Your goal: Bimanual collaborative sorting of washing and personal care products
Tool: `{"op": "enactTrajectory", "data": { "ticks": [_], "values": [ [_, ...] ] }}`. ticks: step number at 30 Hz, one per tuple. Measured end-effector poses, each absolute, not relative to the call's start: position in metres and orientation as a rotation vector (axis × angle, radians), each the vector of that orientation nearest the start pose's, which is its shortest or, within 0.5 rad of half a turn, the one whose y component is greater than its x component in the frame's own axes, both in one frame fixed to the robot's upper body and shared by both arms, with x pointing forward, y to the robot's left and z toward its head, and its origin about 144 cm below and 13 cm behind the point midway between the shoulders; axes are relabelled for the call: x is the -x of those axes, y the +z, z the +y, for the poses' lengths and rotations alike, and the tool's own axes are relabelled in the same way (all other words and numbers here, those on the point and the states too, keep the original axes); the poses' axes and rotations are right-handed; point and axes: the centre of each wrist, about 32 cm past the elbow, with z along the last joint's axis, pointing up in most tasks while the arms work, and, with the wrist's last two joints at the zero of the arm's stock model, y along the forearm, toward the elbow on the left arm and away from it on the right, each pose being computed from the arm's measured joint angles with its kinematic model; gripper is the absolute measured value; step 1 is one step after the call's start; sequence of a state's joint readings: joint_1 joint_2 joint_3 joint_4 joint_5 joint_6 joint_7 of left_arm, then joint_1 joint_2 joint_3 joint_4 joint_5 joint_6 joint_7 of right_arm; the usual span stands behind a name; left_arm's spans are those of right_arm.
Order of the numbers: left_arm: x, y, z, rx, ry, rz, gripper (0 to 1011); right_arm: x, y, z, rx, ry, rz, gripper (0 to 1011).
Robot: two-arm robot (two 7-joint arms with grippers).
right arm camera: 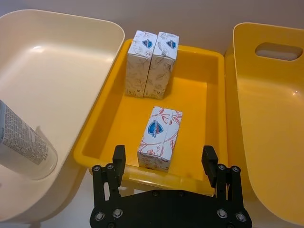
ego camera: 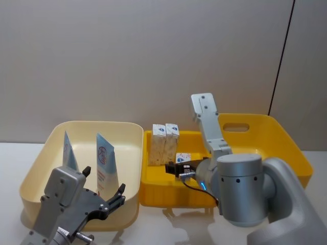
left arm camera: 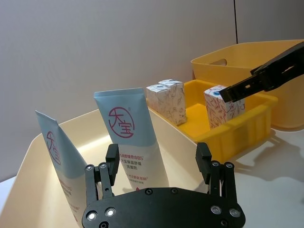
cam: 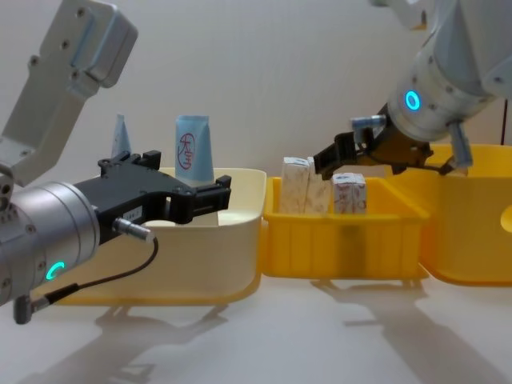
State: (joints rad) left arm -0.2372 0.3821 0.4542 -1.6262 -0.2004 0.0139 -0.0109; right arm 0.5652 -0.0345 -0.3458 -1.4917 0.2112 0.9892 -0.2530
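Observation:
The third carton should be sorted into the large yellow bin (ego camera: pixel 276 143), so I will grab it next by its top end (ego camera: pixel 183 156) with my right gripper.
Two light-blue tubes (ego camera: pixel 70 153) (ego camera: pixel 106 164) stand upright in the cream bin (ego camera: pixel 127 133). My left gripper (ego camera: pixel 104 184) is open just in front of the nearer tube (left arm camera: pixel 126 133), holding nothing. Two cartons (ego camera: pixel 158 144) (ego camera: pixel 171 143) stand side by side at the back of the small yellow tray (ego camera: pixel 153 196). A third carton (right arm camera: pixel 160 137) stands alone nearer the tray's front. My right gripper (right arm camera: pixel 164 159) hovers open a little above that carton (cam: pixel 350 192), fingers apart on either side and not touching it.
A large yellow bin (ego camera: pixel 276 138) with a handle slot stands to the right of the tray, touching it. The three containers sit in a row on a white table (cam: pixel 264 336), with a plain wall close behind them. My right arm (ego camera: pixel 240 189) reaches over the tray's front.

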Motion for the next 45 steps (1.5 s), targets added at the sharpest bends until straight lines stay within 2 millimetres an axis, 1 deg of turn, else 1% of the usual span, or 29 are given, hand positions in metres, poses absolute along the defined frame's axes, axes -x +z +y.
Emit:
{"op": "enactTrajectory", "data": {
  "ticks": [16,27,28,32,33,37,38,39,41,42,44,45],
  "values": [
    [-0.492,1.204,0.198,-0.061,1.124,-0.268,1003,-0.585,1.308,-0.094,0.511,-1.354,0.321,1001],
    [-0.492,1.204,0.198,-0.061,1.124,-0.268,1003,-0.595,1.297,-0.086,0.515,-1.357,0.322,998],
    [-0.492,1.204,0.198,-0.061,1.124,-0.268,1003,-0.596,1.296,-0.086,0.515,-1.357,0.321,964],
    [-0.492,1.204,0.198,-0.061,1.124,-0.268,1003,-0.598,1.293,-0.084,0.517,-1.360,0.319,881],
    [-0.492,1.204,0.198,-0.061,1.124,-0.268,1004,-0.598,1.293,-0.083,0.517,-1.360,0.319,881],
    [-0.492,1.204,0.198,-0.061,1.124,-0.268,1003,-0.600,1.291,-0.082,0.518,-1.362,0.318,756],
    [-0.492,1.204,0.198,-0.061,1.124,-0.268,1003,-0.600,1.291,-0.082,0.518,-1.362,0.317,699],
    [-0.492,1.204,0.198,-0.061,1.124,-0.268,1003,-0.600,1.291,-0.082,0.519,-1.363,0.317,699],
    [-0.492,1.204,0.198,-0.061,1.124,-0.268,1003,-0.601,1.290,-0.082,0.519,-1.364,0.316,624],
    [-0.492,1.204,0.198,-0.061,1.124,-0.268,1003,-0.601,1.290,-0.082,0.519,-1.364,0.316,602],
    [-0.492,1.204,0.198,-0.061,1.124,-0.268,1003,-0.601,1.290,-0.081,0.519,-1.364,0.316,506],
    [-0.492,1.204,0.198,-0.061,1.124,-0.268,1003,-0.601,1.289,-0.081,0.519,-1.365,0.316,481]
  ]
}}
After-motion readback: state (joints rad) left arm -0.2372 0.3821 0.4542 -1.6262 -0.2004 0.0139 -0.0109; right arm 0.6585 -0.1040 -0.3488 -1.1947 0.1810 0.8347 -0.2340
